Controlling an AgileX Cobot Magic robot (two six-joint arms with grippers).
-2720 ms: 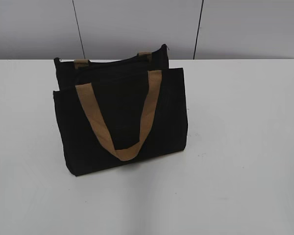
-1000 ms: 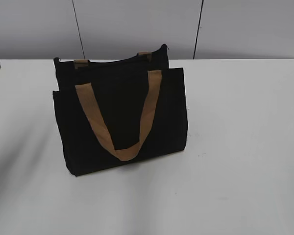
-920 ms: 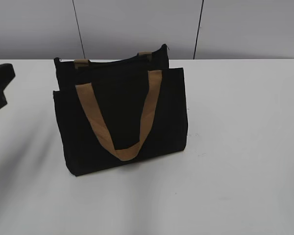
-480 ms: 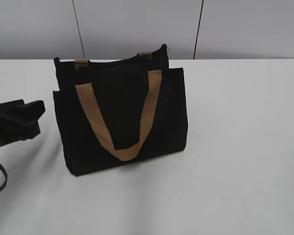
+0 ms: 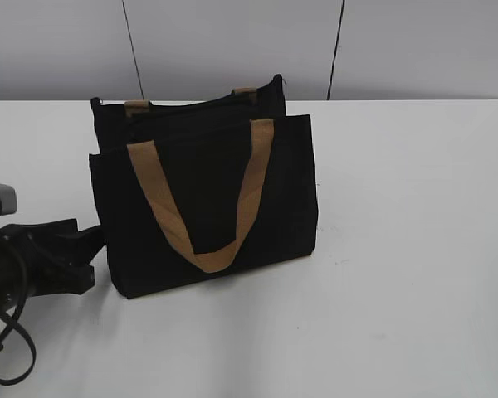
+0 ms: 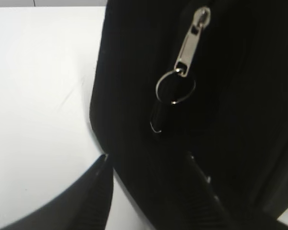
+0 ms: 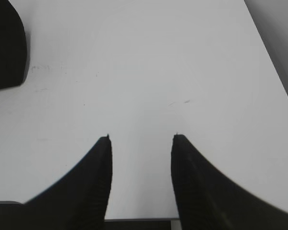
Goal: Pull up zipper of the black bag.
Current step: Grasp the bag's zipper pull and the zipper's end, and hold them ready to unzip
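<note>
The bag has its black fabric end tab (image 6: pixel 157 120) hanging slack below the metal ring beside the broad side panel (image 6: pixel 117 103), so my left gripper should grab the bag by that tab next.
The black bag (image 5: pixel 207 207) stands upright on the white table (image 5: pixel 415 249), with a tan strap handle (image 5: pixel 203 224) hanging down its front. The zipper runs along the top edge (image 5: pixel 191 103). Its silvery pull tab (image 6: pixel 192 38) with a metal ring (image 6: pixel 175 87) hangs on the bag's end in the left wrist view. My left gripper (image 5: pixel 90 255) is open at the bag's lower left end; in the left wrist view its jaws (image 6: pixel 148 158) sit below the pull tab, apart from it. My right gripper (image 7: pixel 141 139) is open and empty over bare table.
A grey wall with dark seams (image 5: pixel 336 50) rises behind the table's far edge. A corner of the black bag (image 7: pixel 5 43) shows at the upper left of the right wrist view. The table's right edge (image 7: pixel 273 72) runs along that view's right side.
My left arm has come in from the left edge, dropped lower and moved right up to the bag's left end. The bag has not moved.
</note>
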